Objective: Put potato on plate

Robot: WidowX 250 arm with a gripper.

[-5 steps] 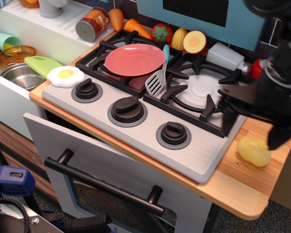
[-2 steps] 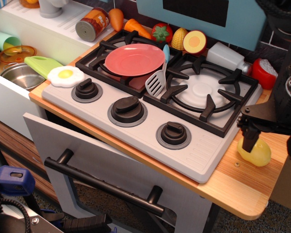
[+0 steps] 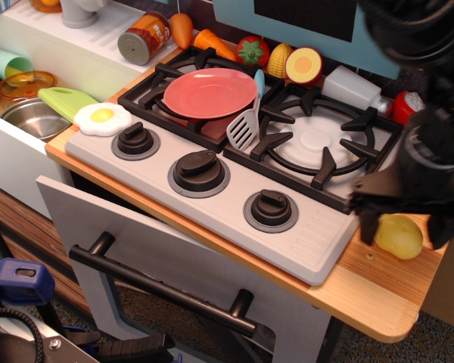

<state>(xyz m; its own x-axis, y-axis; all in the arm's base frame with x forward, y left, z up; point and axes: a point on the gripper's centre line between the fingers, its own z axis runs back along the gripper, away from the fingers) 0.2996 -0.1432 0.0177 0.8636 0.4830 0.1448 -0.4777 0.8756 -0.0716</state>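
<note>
The pale-yellow potato needs to go on the salmon-pink plate (image 3: 209, 92), so my gripper needs to grip it by its rounded middle (image 3: 399, 237) next.
The pale-yellow potato (image 3: 399, 236) lies on the wooden counter strip (image 3: 378, 291) right of the stove, near its front right corner. My black gripper (image 3: 402, 227) hangs right over it, open, with one finger (image 3: 365, 219) on the potato's left and the other at its right. I cannot tell whether the fingers touch it. The salmon-pink plate (image 3: 209, 92) sits flat and empty on the back left burner, far to the left of the gripper.
A white spatula (image 3: 244, 128) leans between the burners beside the plate. A fried-egg toy (image 3: 102, 116) and a green board (image 3: 64, 98) lie left of the stove. Corn (image 3: 278, 59), a halved fruit (image 3: 304, 66), carrots, a can (image 3: 144, 38) and a white bottle (image 3: 352, 87) line the back.
My gripper has shifted and come down over the potato, now with a finger on each side of it. The potato and plate have not moved.
</note>
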